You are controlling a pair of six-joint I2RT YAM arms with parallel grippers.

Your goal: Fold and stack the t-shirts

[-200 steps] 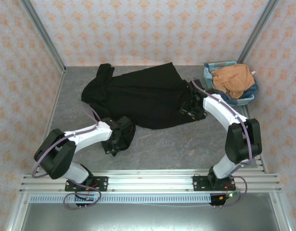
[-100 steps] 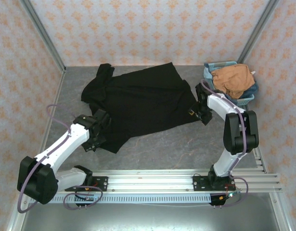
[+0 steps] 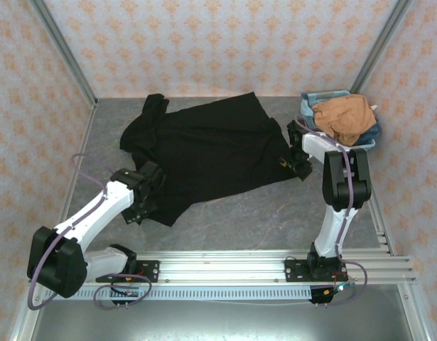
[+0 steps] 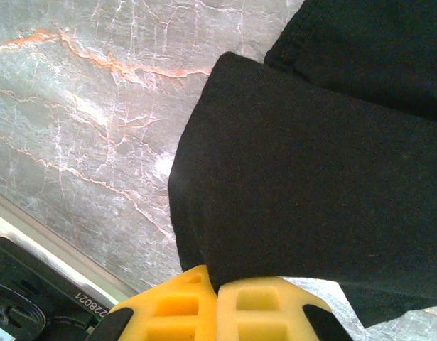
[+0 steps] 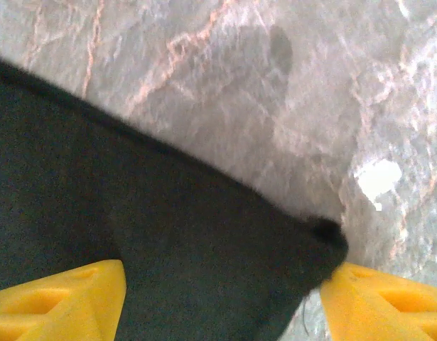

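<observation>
My right gripper grabs the t-shirt's corner [image 3: 292,172] opposite my left gripper's next, to stretch and spread the black t-shirt [image 3: 211,149] for folding.
A large black t-shirt [image 3: 211,149] lies spread across the middle of the grey marble table, with no print showing. My left gripper [image 3: 143,207] is at its near-left corner, and the yellow pads [image 4: 175,309] are shut on the black cloth [image 4: 310,177]. My right gripper [image 3: 298,165] hovers at the shirt's right corner. Its yellow fingers [image 5: 69,298] stand wide apart, with the black corner [image 5: 168,256] lying flat between them. An orange-tan t-shirt [image 3: 342,117] sits crumpled in the basket at the back right.
The light-blue plastic basket [image 3: 362,148] stands in the back-right corner against the wall. Bare table [image 3: 261,206] stretches between the shirt's near edge and the metal rail [image 3: 218,266] in front. Patterned walls close in the left, back and right.
My left arm swung out to the left, drawing the shirt's near-left corner with it. My right gripper opened and came down around the right corner.
</observation>
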